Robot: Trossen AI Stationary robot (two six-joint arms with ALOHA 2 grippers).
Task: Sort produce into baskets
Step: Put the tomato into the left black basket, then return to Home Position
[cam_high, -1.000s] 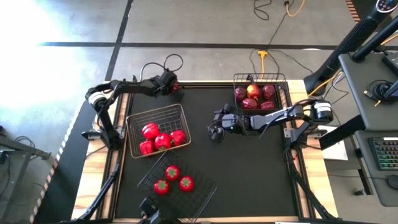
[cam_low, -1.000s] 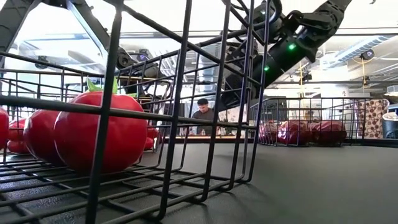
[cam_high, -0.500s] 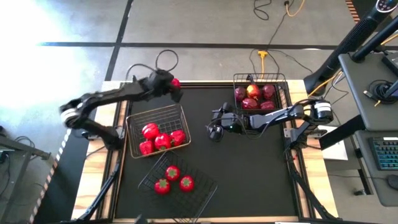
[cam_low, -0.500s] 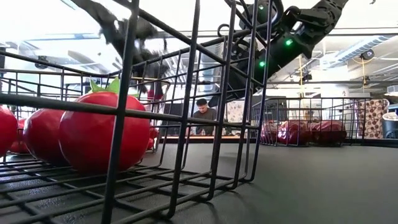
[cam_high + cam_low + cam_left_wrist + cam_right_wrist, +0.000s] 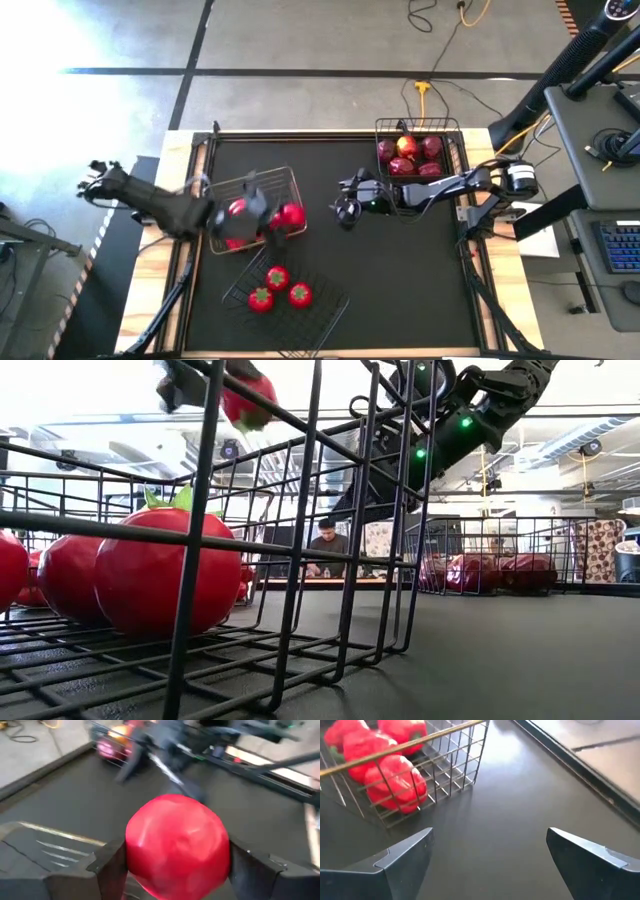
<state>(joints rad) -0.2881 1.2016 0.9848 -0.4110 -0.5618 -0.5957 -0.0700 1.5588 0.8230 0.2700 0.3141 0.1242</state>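
The tomato (image 5: 177, 847) hangs above the basket's wire rim (image 5: 62, 834), so it is too early to release. The tomato should go about 16 cm across, over the black basket with the other tomatoes, and about 6 cm down with my left gripper next.
Three wire baskets stand on the black table: one with red peppers (image 5: 250, 205) at the left, one with dark apples (image 5: 418, 148) at the far right, and one with green-topped tomatoes (image 5: 285, 290) near the front. The tomatoes (image 5: 150, 575) take up the left foreground of the low view. My left gripper (image 5: 258, 212) hangs over the pepper basket, shut on a bright red piece of produce (image 5: 176, 845), which shows high up in the low view (image 5: 245, 400). My right gripper (image 5: 340, 212) is open over the middle of the table, with its fingers (image 5: 405, 855) apart and nothing between them. My left gripper pinches the red piece of produce by its two opposite sides (image 5: 135, 850) between its two fingers (image 5: 107, 867). The fingers slant downward. The piece is lifted clear, high above the pepper basket.
Bare black mat (image 5: 400, 270) lies right of the tomato basket and in front of my right gripper. A person (image 5: 325, 545) sits in the room beyond the table. A desk with a keyboard (image 5: 620, 245) stands off the right edge.
My left gripper has swung from the table's far left corner toward the near side and upward, tipping more level, and has carried the red piece with it. It now hangs over the pepper basket. My right arm has kept still.
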